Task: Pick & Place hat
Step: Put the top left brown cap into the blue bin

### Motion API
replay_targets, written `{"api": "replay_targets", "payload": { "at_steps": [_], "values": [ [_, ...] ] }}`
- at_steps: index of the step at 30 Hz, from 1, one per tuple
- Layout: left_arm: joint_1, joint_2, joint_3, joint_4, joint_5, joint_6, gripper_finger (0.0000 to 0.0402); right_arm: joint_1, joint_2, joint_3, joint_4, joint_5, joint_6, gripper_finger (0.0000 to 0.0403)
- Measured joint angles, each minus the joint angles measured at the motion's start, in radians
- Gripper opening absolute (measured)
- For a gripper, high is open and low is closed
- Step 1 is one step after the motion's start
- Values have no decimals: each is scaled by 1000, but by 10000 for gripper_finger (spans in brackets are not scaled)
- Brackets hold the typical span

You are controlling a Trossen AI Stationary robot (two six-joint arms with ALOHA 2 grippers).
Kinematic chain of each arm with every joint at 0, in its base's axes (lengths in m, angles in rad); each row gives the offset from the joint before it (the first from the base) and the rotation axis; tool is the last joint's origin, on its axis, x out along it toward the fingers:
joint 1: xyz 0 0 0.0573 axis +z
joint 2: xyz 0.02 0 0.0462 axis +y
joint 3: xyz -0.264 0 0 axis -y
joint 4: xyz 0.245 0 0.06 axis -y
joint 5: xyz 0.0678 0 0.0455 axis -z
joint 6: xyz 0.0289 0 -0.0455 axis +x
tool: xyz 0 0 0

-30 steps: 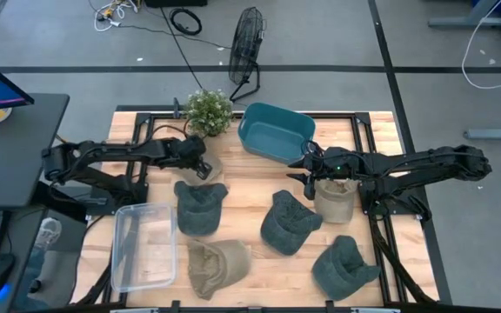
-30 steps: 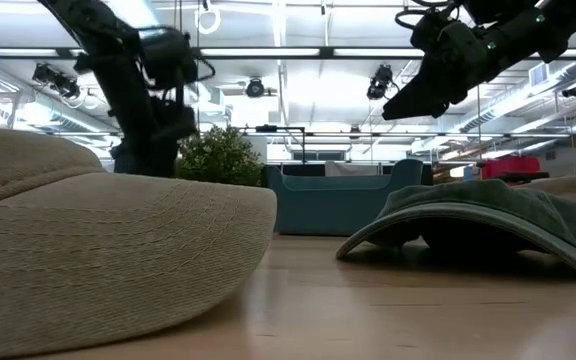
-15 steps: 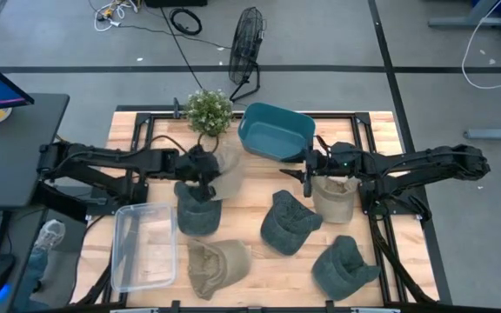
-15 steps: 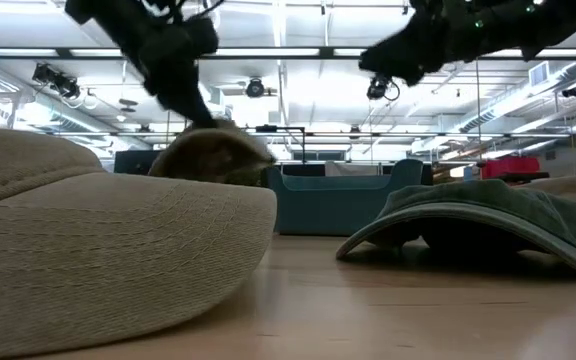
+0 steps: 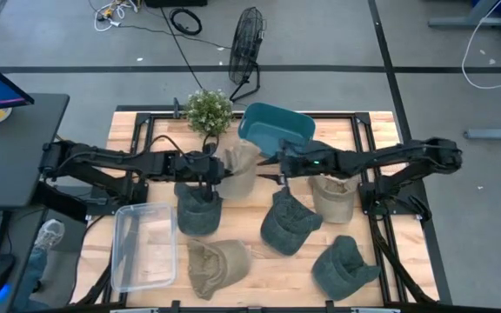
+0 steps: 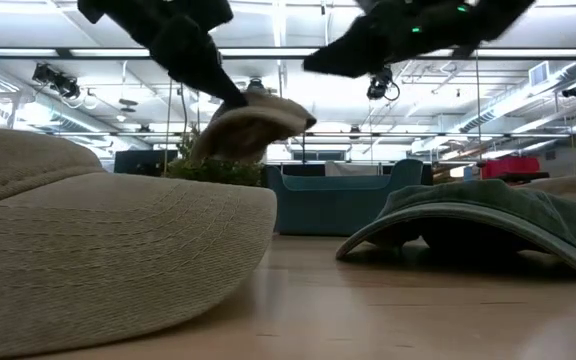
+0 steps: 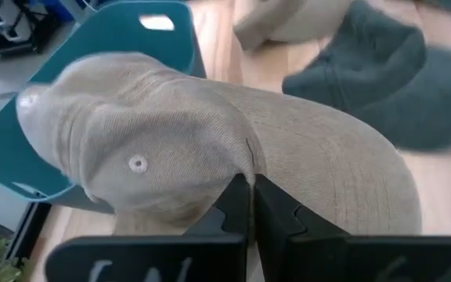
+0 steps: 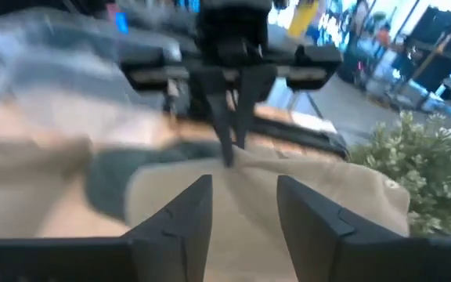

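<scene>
The robot's right gripper next needs to grab the beige hat where its brim meets its top [image 8: 245, 207], so that the hat gets into the teal bin.
A beige hat [image 5: 238, 170] hangs in the air in front of the teal bin [image 5: 277, 130], held up by my shut left gripper [image 5: 214, 168]. The left wrist view shows the hat's crown and top button [image 7: 137, 164]. In the low view the hat [image 6: 253, 120] hangs high above the table. My right gripper [image 5: 268, 167] is open just right of the hat and a little above it [image 6: 313, 62]. Its fingers [image 8: 182, 219] frame the hat [image 8: 312, 196] without touching it. My left gripper pinches a raised fold of the crown's cloth [image 7: 245, 155] between its two fingers, off to one side of the top button. The fingers come from the table's left, slanting down. The hat is lifted clear and sags ahead of and below the fingertips [image 6: 230, 95].
Three dark green hats [image 5: 198, 209] [image 5: 290, 222] [image 5: 344, 265] and two beige hats [image 5: 217, 265] [image 5: 333, 197] lie on the table. A clear plastic box [image 5: 143, 248] stands at the near left. A potted plant [image 5: 209, 111] stands at the far edge beside the bin.
My left gripper has lifted the beige hat off the table and carried it up and toward the right, rolling its wrist as it went. The hat now hangs clear in front of the bin. My right gripper has moved toward the table's left, close to the hat.
</scene>
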Motion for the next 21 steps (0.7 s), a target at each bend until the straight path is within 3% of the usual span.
{"api": "replay_targets", "payload": {
  "at_steps": [4,13,21],
  "values": [
    [0,41,-1,-7,0,65,9,-2,98,167,-212,18,-111,188],
    [0,60,-1,29,-8,107,10,-2,281,370,-386,13,-259,277],
    [-1,58,-1,40,-16,146,11,-13,352,401,-396,69,-280,265]
  ]
}}
